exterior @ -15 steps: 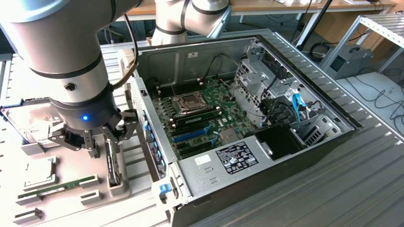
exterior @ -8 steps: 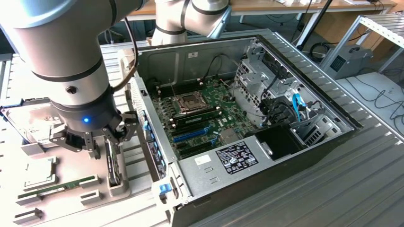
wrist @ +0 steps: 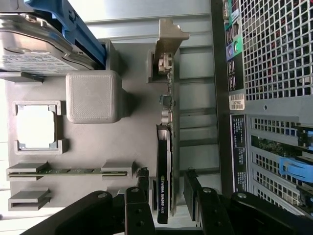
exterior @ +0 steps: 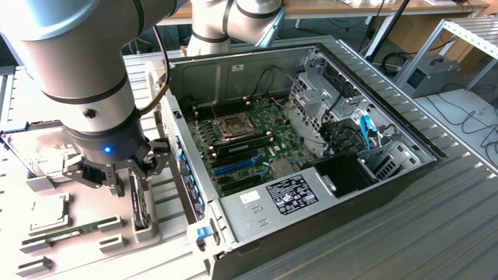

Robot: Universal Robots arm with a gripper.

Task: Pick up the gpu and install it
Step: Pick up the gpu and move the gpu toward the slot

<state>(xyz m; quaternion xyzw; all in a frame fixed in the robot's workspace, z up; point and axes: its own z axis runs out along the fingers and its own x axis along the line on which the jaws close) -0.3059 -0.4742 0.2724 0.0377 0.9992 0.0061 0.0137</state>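
My gripper grabs the GPU (wrist: 165,147) by its flat-sided black cooler end (wrist: 164,188) next, since bare components stick out toward the bracket.
The gpu (wrist: 165,147) is a thin black card standing on edge in a slot of the grey parts tray (wrist: 132,147), with its silvery bracket at the far end. My gripper (wrist: 166,185) is open right over the card's near end. One finger (wrist: 142,182) stands on each side of the card, with a gap between each finger and the card. In the exterior view the gripper (exterior: 127,184) hangs over the gpu (exterior: 141,204) on the tray, at the exterior view's left of the open computer case (exterior: 374,175).
The tray also carries a hard drive in a blue frame (wrist: 39,44), a CPU (wrist: 35,126) and a green RAM stick (wrist: 68,171). The case lies open with its motherboard (exterior: 249,137) and a blue slot (exterior: 233,166) exposed. The case wall (wrist: 274,98) stands close beside the card.
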